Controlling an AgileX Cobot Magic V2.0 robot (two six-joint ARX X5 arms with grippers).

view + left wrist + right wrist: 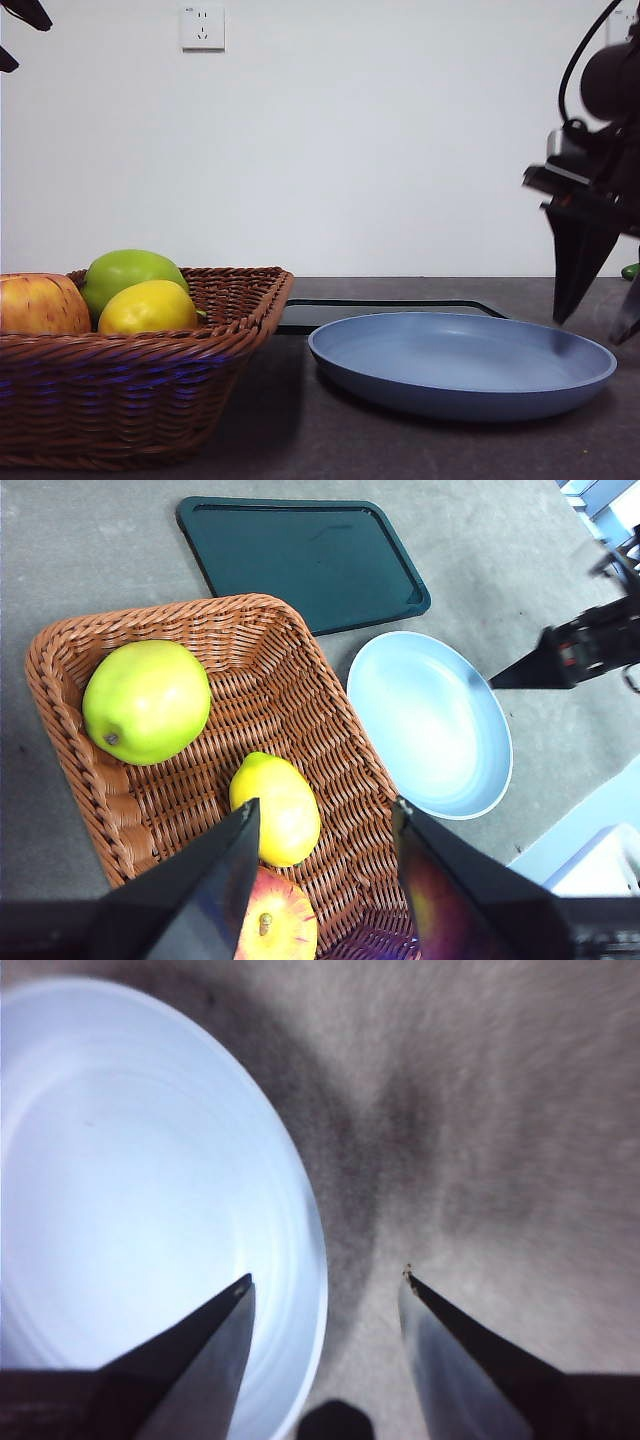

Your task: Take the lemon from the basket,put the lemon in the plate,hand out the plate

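Observation:
The robot should next grab the plate by its rim (606,366) with its right gripper, so the blue plate's hollow (455,352) stays free to hold the lemon.
The lemon (148,308) lies in the wicker basket (150,390) at the left, in front of a green apple (130,272) and beside a red-yellow apple (40,303). In the left wrist view my left gripper (328,805) is open and empty, high above the basket (310,710), with the lemon (275,805) close by one jaw. The blue plate (460,365) lies empty to the right of the basket. My right gripper (590,330) is open and empty at the plate's right edge. In the right wrist view (325,1280) its jaws stand on either side of the plate's rim (310,1260).
A flat black tray (390,308) lies behind the plate and shows in the left wrist view (300,555). The left arm's black tips (20,14) show at the top left corner. A wall with a socket (202,27) stands behind the table.

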